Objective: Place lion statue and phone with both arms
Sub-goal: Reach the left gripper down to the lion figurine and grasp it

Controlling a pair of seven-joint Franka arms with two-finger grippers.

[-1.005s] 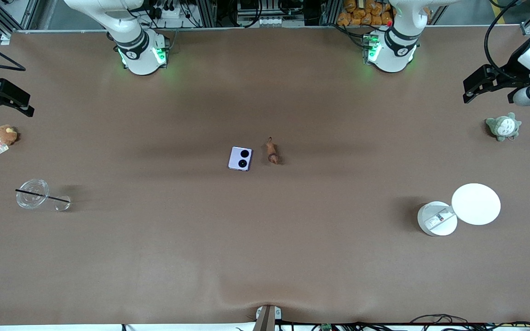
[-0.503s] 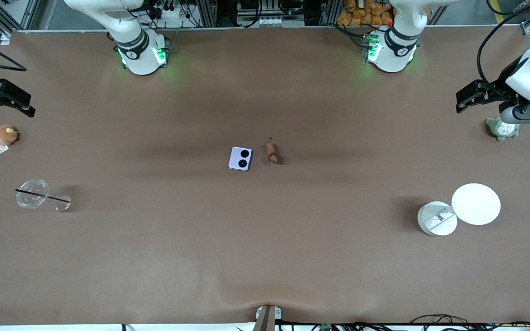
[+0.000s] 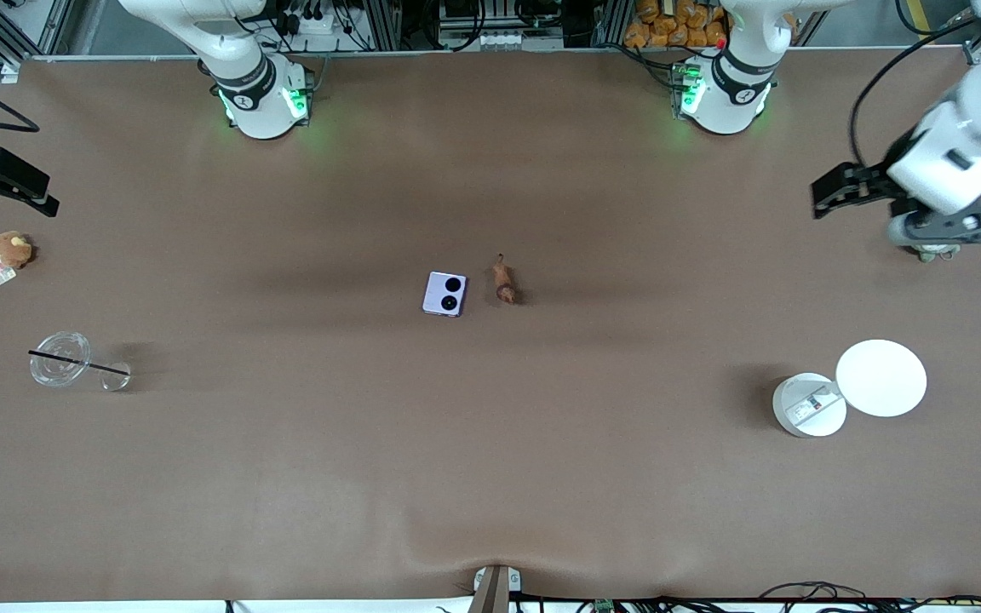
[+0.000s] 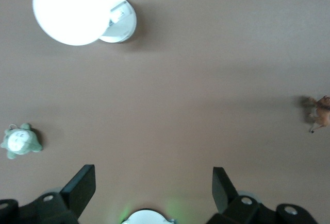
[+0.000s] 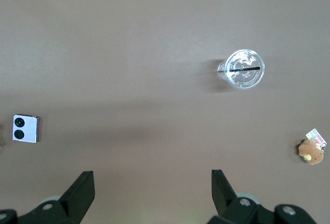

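I should next grab the small reddish-brown lion statue by its maned head (image 3: pixel 505 293) (image 4: pixel 322 104) with my left gripper to place it.
The lavender phone (image 3: pixel 444 294) lies flat at the table's middle, its two black camera circles up. The tiny reddish-brown lion statue (image 3: pixel 504 282) lies right beside it, toward the left arm's end. My left gripper (image 3: pixel 835 189) is open and empty, high over the left arm's end of the table. My right gripper (image 3: pixel 9 180) is open and empty, high over the right arm's end. The left wrist view shows the left gripper (image 4: pixel 152 175) and, at its edge, the lion statue (image 4: pixel 322 112). The right wrist view shows the right gripper (image 5: pixel 152 177) and the phone (image 5: pixel 26 128).
A grey-green plush (image 4: pixel 20 140) sits under my left hand, nearly hidden in the front view. A white disc (image 3: pixel 880 377) and a white round container (image 3: pixel 808 405) lie nearer the camera. At the right arm's end are a brown plush (image 3: pixel 11 249) and a clear cup with a straw (image 3: pixel 60 359).
My left hand has swung toward the table's middle and now covers the grey-green plush. The right gripper has shifted slightly. The phone and lion statue have not moved.
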